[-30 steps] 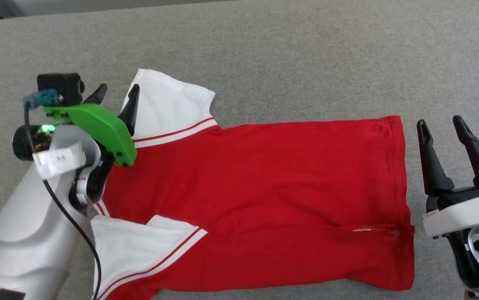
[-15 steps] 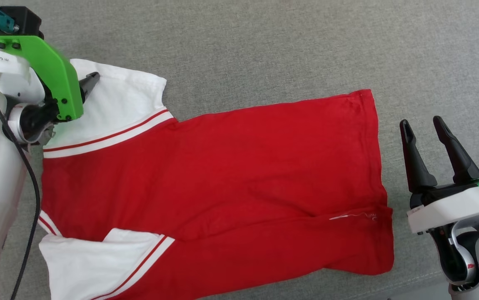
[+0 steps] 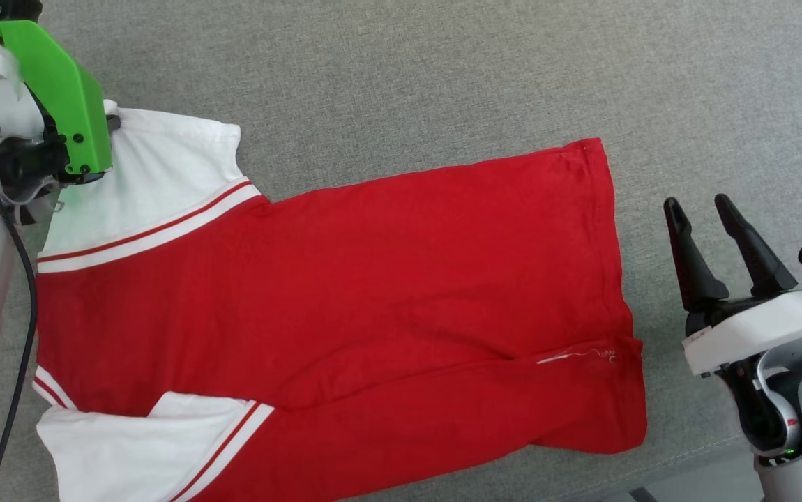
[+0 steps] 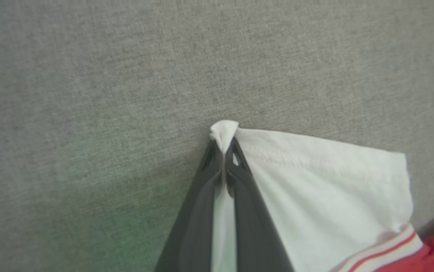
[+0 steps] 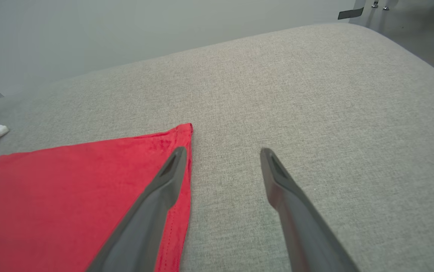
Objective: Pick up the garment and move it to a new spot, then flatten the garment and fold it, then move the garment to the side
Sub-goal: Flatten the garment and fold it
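My right gripper grabs the red body (image 3: 423, 268) by its hem corner (image 3: 592, 146) beyond the plain edge next, to fold the garment evenly.
The garment (image 3: 345, 293), a red T-shirt with white sleeves edged in red stripes, lies on the grey surface with its near side folded in over the body, sleeves to the left and hem to the right. My left gripper (image 4: 224, 145) is shut on the outer corner of the far white sleeve (image 4: 315, 181), and a small tuft of cloth sticks out past the tips. In the head view that gripper (image 3: 111, 123) is mostly hidden under its green bracket. My right gripper (image 3: 697, 209) stands open just right of the hem. In the right wrist view the right gripper (image 5: 220, 151) has one finger over the red hem edge (image 5: 181, 189), holding nothing.
The grey padded surface (image 3: 443, 84) extends well beyond the shirt at the back and right. Its front edge runs past the lower right corner (image 3: 687, 453). A pale wall (image 5: 126, 30) stands behind it, and floor (image 5: 409, 22) shows past its rounded far corner.
The head camera has shifted, so the whole picture slid left. My left gripper went to the far sleeve's outer corner and closed on it. The right gripper stays open.
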### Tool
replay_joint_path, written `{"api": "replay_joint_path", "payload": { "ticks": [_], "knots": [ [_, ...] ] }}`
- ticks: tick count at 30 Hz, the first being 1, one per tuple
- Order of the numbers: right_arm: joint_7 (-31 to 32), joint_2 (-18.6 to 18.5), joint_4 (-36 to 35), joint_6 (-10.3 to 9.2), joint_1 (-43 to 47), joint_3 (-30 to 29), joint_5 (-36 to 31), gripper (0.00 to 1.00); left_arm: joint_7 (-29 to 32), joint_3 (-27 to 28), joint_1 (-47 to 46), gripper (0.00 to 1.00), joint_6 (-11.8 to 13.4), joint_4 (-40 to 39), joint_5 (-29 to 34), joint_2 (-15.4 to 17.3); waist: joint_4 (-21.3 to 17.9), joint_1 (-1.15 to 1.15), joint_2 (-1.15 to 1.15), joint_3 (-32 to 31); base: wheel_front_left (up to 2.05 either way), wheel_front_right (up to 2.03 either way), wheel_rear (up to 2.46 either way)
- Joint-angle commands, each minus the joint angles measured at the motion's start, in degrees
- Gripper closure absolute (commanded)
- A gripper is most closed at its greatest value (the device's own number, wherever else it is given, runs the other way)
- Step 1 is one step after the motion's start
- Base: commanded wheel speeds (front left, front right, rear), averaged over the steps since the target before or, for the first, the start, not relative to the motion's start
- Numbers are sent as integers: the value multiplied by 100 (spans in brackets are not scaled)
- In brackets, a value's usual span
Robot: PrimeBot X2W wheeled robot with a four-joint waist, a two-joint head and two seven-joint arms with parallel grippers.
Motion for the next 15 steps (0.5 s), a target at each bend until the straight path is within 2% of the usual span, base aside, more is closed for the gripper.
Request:
{"api": "replay_joint_path", "payload": {
  "ticks": [1,6,13,15],
  "knots": [
    [113,-98,85,2,-208,21,130,0,-35,-184,411,100,41,151,26,-203,64,0,0,-87,0,0,0],
    [919,-506,508,2,-708,151,627,0,-403,-161,289,100,29,-14,105,-279,276,0,0,-270,0,0,0],
    [2453,-1176,1125,2,-1518,629,1274,0,-776,-230,188,100,-25,-542,232,-408,786,0,0,-364,0,0,0],
    [2716,-1306,1239,2,-1726,754,1335,0,-831,-256,198,100,-22,-735,260,-426,926,0,0,-341,0,0,0]
  ]
}}
